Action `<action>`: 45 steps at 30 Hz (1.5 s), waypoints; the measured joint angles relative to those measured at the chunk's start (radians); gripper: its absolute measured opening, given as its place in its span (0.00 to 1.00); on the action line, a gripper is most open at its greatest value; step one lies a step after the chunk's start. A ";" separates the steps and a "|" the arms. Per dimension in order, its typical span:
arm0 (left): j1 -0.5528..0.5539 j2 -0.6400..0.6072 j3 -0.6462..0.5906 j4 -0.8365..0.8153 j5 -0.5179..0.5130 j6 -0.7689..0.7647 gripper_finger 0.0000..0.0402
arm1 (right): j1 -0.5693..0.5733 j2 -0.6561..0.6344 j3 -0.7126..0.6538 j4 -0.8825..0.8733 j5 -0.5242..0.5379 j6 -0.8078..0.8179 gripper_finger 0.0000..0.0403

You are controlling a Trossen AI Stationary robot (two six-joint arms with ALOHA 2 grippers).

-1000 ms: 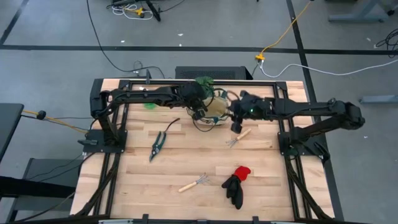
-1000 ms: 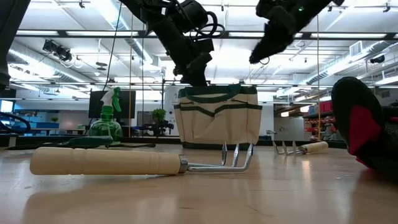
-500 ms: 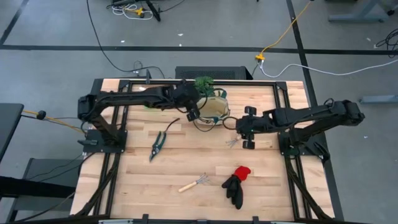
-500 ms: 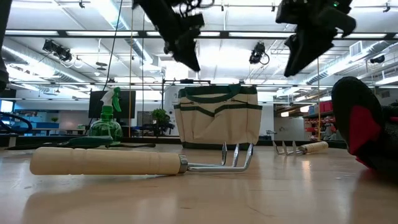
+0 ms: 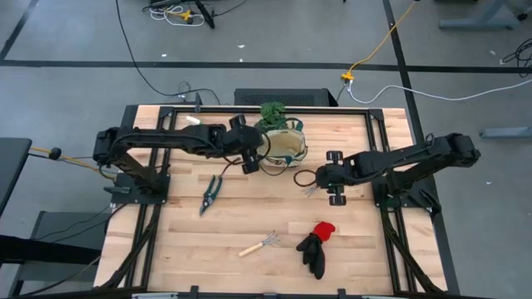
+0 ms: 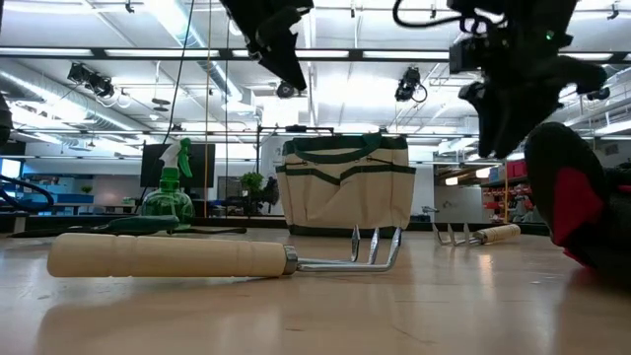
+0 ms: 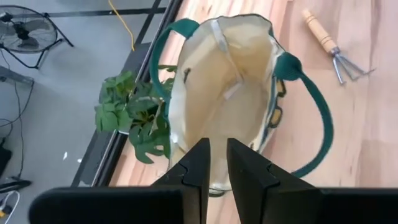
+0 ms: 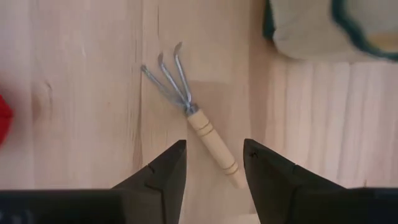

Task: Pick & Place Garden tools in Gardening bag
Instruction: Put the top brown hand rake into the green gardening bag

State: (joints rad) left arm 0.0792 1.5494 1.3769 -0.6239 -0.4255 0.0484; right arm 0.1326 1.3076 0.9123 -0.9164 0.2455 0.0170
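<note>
The rake needs to go in the gardening bag, so my right gripper will grab its wooden handle just below the metal collar (image 8: pixel 209 134) next.
The cream gardening bag (image 5: pixel 283 148) with green handles stands open at the far middle of the table; it also shows in the left wrist view (image 7: pixel 224 81). My left gripper (image 5: pixel 249 159) hangs just left of the bag, high above the table, its fingers (image 7: pixel 200 163) nearly together and empty. My right gripper (image 5: pixel 329 179) is open above a wooden-handled rake (image 8: pixel 193 118) that lies flat right of the bag. Its fingers stand on either side of the handle, clear of it.
Pruning shears (image 5: pixel 210 191) lie at the left middle. A second rake (image 5: pixel 259 243) and the red-and-black gloves (image 5: pixel 316 245) lie near the front edge. A green spray bottle (image 6: pixel 170 192) stands left of the bag, and a leafy plant (image 5: pixel 273 112) stands behind it.
My left gripper has drawn back from over the bag toward the table's left edge. My right gripper has swung from the bag's right side toward the near edge, has come over the rake and has sunk lower. The bag and tools have stayed where they were.
</note>
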 joint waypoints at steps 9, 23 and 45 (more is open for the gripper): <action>-0.045 0.000 0.000 -0.022 0.000 -0.019 0.15 | 0.000 0.034 -0.102 0.126 -0.002 -0.035 0.40; -0.051 0.000 0.000 -0.023 0.000 -0.040 0.15 | -0.032 0.033 -0.235 0.283 0.027 -0.122 0.40; -0.051 0.000 0.000 -0.023 0.002 -0.045 0.15 | -0.120 0.208 -0.232 0.369 -0.037 -0.244 0.40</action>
State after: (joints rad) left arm 0.0284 1.5494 1.3773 -0.6465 -0.4236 0.0036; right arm 0.0123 1.5159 0.6806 -0.5469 0.2087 -0.2268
